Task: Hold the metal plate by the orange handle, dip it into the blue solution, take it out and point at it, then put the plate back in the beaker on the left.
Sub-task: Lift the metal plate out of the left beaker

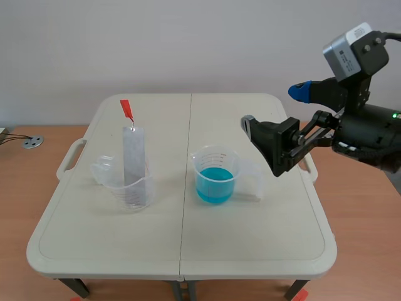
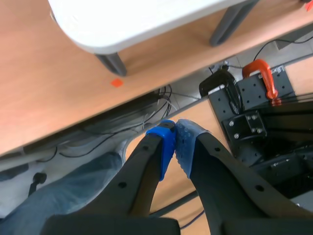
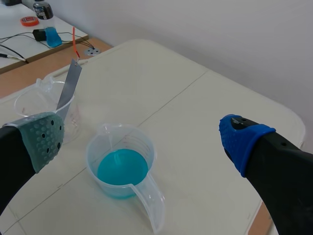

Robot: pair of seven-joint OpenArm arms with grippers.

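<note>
My right gripper pinches the orange handle [image 1: 127,110] next, since the metal plate [image 1: 133,158] stands inside the clear beaker with the handle and more than half of the plate sticking out.
The grey metal plate [image 1: 133,158] stands tilted in the clear beaker on the left [image 1: 128,184], its orange handle [image 1: 127,110] sticking up at the top. A second clear beaker [image 1: 215,175] in the middle of the table holds the blue solution [image 1: 215,183]. My right gripper [image 1: 279,119] hangs open above the table, to the right of that beaker. The right wrist view shows the blue solution [image 3: 122,167] just ahead of the open right gripper [image 3: 144,134], with the plate [image 3: 68,87] and its handle [image 3: 75,41] further off. My left gripper [image 2: 175,139] is shut on nothing, away from the table.
The white folding table [image 1: 250,251] stands on a wooden desk. In the left wrist view I see the table's edge [image 2: 98,39], cables and an orange clamp [image 2: 261,76] on a black mount. A metal fitting [image 1: 32,142] lies at the far left.
</note>
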